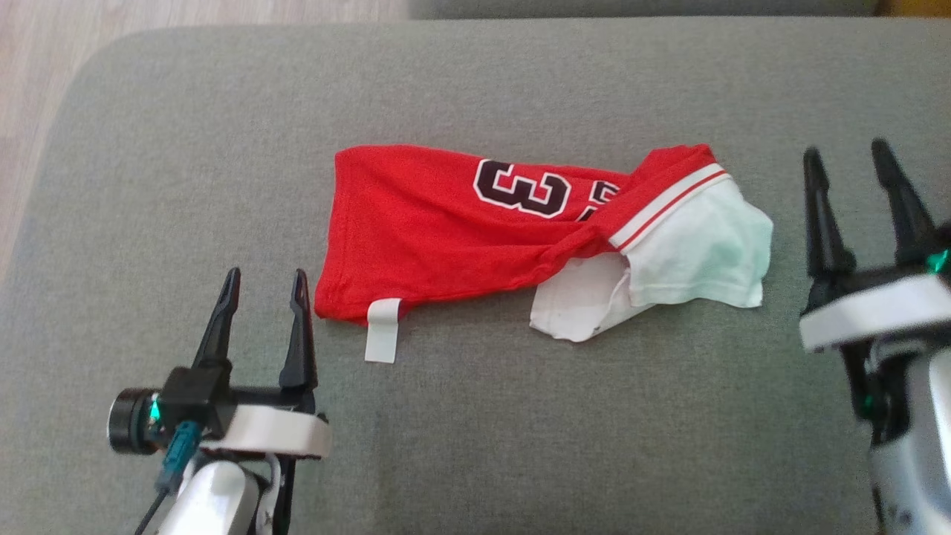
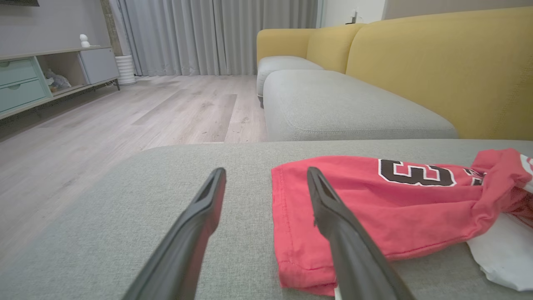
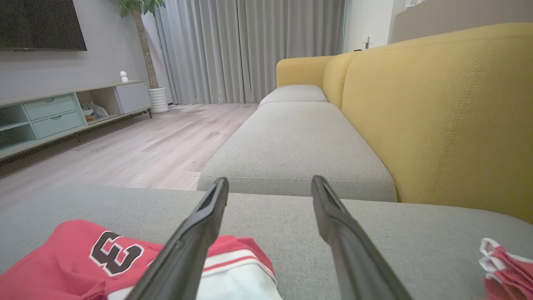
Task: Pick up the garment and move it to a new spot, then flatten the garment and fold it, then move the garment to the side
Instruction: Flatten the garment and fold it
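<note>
My left gripper grabs the jersey by its hem corner [image 1: 332, 307] beside the white tag next, because the red body [image 1: 401, 209] is still folded over and twisted and needs to be spread out.
The garment [image 1: 475, 230] is a red jersey with a black number, white sleeves and a white tag, lying crumpled lengthways on the grey sofa cushion [image 1: 186, 163]. My left gripper [image 1: 264, 286] stands open at the lower left, just left of the garment's red hem, holding nothing. In the left wrist view the garment [image 2: 374, 208] lies under and right of my right-hand finger [image 2: 333, 216]. My right gripper [image 1: 847, 160] stands open at the right edge, a little right of the white sleeve, empty. The right wrist view has the garment [image 3: 83, 258] at lower left.
The cushion's rounded left edge drops to a wood floor [image 1: 44, 59]. Yellow sofa backs [image 3: 437, 116] rise on the right in the wrist views, with more grey seats [image 3: 291, 154] beyond. Another bit of red and white cloth [image 3: 504, 266] shows at the lower right.
</note>
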You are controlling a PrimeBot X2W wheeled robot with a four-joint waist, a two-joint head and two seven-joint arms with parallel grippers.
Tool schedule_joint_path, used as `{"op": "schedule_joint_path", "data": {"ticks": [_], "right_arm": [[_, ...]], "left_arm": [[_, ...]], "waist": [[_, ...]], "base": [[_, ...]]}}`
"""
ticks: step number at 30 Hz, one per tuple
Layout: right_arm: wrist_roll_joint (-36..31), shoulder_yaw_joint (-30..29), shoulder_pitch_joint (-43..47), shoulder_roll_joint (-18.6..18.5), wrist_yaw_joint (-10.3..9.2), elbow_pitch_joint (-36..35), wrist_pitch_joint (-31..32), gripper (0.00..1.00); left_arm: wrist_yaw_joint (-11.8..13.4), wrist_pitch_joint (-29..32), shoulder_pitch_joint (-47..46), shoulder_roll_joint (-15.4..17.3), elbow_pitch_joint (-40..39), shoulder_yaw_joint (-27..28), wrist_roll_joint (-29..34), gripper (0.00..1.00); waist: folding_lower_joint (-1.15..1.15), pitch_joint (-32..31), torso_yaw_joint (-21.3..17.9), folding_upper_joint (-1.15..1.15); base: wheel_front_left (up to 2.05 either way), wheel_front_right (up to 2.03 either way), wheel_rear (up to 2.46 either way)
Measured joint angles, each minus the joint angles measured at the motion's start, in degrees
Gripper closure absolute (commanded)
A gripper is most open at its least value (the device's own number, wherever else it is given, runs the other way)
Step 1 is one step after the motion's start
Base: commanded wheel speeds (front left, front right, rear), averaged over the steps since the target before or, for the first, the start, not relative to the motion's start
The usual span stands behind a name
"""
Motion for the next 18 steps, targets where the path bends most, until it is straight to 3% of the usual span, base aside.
{"op": "schedule_joint_path", "data": {"ticks": [10,18], "right_arm": [[-2.0,0.0,16.1,6.7,0.00,-12.6,4.2,0.00],[-2.4,1.1,18.2,8.1,0.00,-15.1,5.4,0.00]], "left_arm": [[1.3,2.7,3.0,2.3,-2.0,0.9,-0.1,0.00],[2.1,4.5,4.8,3.1,-3.9,0.9,-0.1,0.00]], "waist": [[0.00,-2.4,-2.1,0.00],[0.00,-2.4,-2.9,0.00]], "base": [[0.00,0.00,0.00],[0.00,0.00,0.00]]}}
